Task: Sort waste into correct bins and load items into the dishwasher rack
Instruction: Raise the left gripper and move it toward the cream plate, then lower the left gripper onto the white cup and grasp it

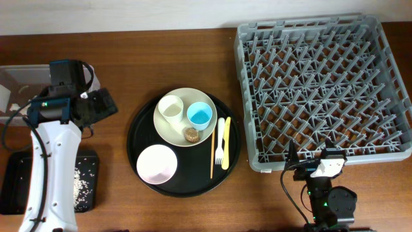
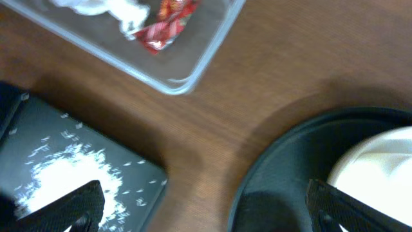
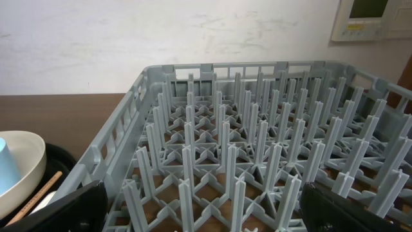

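Note:
The white cup's rim on the clear tub side is the part my left gripper should grab next, so the cup's body stays free for my right gripper to put the cup in the rack.
A cream plate (image 1: 183, 129) on the round black tray holds a white cup (image 1: 171, 107), a light blue cup (image 1: 199, 115) and a brown food lump (image 1: 191, 134). A pink bowl (image 1: 156, 163), white fork (image 1: 219, 140), yellow knife (image 1: 226, 143) and wooden stick (image 1: 212, 154) lie beside it. The clear tub (image 2: 193, 64) contains white napkins (image 2: 116, 9) and a red wrapper (image 2: 164, 26). Rice (image 2: 71, 167) lies in the shallow black tray (image 2: 38, 122). My left gripper (image 2: 203, 212) hangs open above bare table between both trays. My right gripper (image 3: 209, 216) is open at the grey rack's (image 3: 257, 148) front edge.
The big round black tray (image 1: 138, 132) sits mid-table between the bins on the left and the dishwasher rack (image 1: 322, 90) on the right. The left arm (image 1: 48, 167) stretches over the shallow black tray (image 1: 13, 187). A wall runs behind the table.

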Robot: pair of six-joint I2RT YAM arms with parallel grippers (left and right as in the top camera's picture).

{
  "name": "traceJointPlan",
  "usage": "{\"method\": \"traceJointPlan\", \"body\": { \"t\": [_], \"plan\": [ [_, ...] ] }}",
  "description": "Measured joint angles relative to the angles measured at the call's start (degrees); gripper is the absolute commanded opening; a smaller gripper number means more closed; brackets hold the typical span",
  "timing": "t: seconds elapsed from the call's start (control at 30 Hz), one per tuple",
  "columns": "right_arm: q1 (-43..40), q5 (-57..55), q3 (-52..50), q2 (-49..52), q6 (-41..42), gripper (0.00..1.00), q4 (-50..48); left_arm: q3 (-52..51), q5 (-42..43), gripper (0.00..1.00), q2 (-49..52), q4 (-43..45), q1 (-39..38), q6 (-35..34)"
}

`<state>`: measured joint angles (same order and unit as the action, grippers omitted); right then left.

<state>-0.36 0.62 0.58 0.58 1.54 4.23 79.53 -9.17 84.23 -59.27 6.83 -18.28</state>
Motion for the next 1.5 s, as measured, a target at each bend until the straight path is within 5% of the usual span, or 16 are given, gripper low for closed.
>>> {"method": "traceJointPlan", "body": {
  "t": [0.1, 0.23, 0.27, 0.3, 0.47, 0.5, 0.6, 0.73, 1.07, 1.37, 1.5],
  "plan": [
    [0.00, 0.02, 0.00, 0.00, 0.00, 0.98, 0.00, 0.00, 11.89, 0.90, 0.00, -0.28, 0.00, 0.00],
    [0.00, 0.00, 0.00, 0.00, 0.00, 0.98, 0.00, 0.00, 18.91, 0.99, 0.00, 0.28, 0.00, -0.31],
    [0.00, 0.00, 0.00, 0.00, 0.00, 0.98, 0.00, 0.00, 19.74, 0.90, 0.00, 0.37, 0.00, -0.31],
    [0.00, 0.00, 0.00, 0.00, 0.00, 0.98, 0.00, 0.00, 20.55, 0.49, 0.00, 0.44, -0.13, -0.31],
    [0.00, 0.02, 0.00, -0.02, 0.00, 0.98, 0.02, -0.02, 22.45, 0.40, 4.96, 6.78, -10.97, -0.63],
    [0.00, 0.00, 0.00, -0.04, -0.02, 0.98, 0.00, -0.02, 22.51, 0.28, 6.73, 8.48, -13.00, -0.63],
    [0.00, 0.00, 0.00, 0.00, 0.00, 0.98, 0.00, -0.02, 20.74, 0.28, 14.16, 11.15, -17.81, -0.83],
    [0.00, 0.00, 0.00, 0.00, 0.02, 0.98, 0.00, -0.02, 17.42, 0.34, 16.24, 12.04, -17.75, -1.97],
    [0.00, 0.00, 0.00, 0.00, 0.00, 0.99, 0.00, -0.02, 13.70, 0.33, 22.45, 13.22, -17.75, -5.79],
    [0.00, 0.00, 0.00, 0.00, -0.04, 0.98, 0.00, -0.02, 14.12, 0.01, 22.45, 13.27, -17.75, -6.54],
    [0.00, 0.00, 0.00, 0.00, 0.00, 0.98, 0.00, -0.02, 14.49, 0.01, 22.45, 13.27, -17.75, -6.54]
  ]
}}
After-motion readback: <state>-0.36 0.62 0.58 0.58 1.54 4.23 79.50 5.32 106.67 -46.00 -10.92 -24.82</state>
